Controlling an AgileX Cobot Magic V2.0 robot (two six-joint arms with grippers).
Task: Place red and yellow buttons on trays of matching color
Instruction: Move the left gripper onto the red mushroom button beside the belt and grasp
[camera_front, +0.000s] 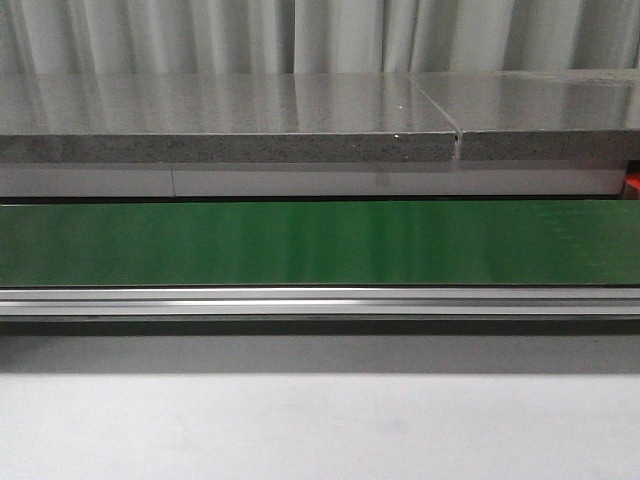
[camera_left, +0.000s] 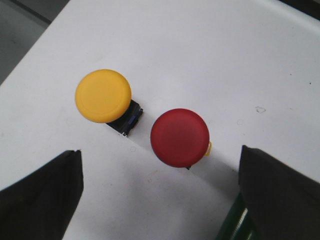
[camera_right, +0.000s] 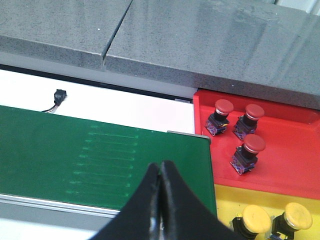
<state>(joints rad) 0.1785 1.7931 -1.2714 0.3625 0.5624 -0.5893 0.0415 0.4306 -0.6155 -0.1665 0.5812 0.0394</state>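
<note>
I need to lower my left gripper before closing on the red button's cap (camera_left: 180, 138), because its fingers stop above the cap in the left wrist view and would miss now.
In the left wrist view a yellow button (camera_left: 103, 95) and a red button (camera_left: 179, 137) stand side by side on a white surface (camera_left: 200, 60). My left gripper (camera_left: 160, 200) hangs open above them, nothing between its fingers (camera_left: 45, 195). In the right wrist view the red tray (camera_right: 290, 150) holds three red buttons (camera_right: 253, 144). Beside it the yellow tray (camera_right: 225, 202) holds two yellow buttons (camera_right: 256, 218). My right gripper (camera_right: 161, 167) is shut and empty over the green belt (camera_right: 75, 150). Neither gripper shows in the front view.
The green conveyor belt (camera_front: 320, 242) runs across the front view behind a metal rail (camera_front: 320, 300), with a grey stone ledge (camera_front: 230, 125) beyond it. A small black connector with wires (camera_right: 59, 95) lies on the white strip behind the belt.
</note>
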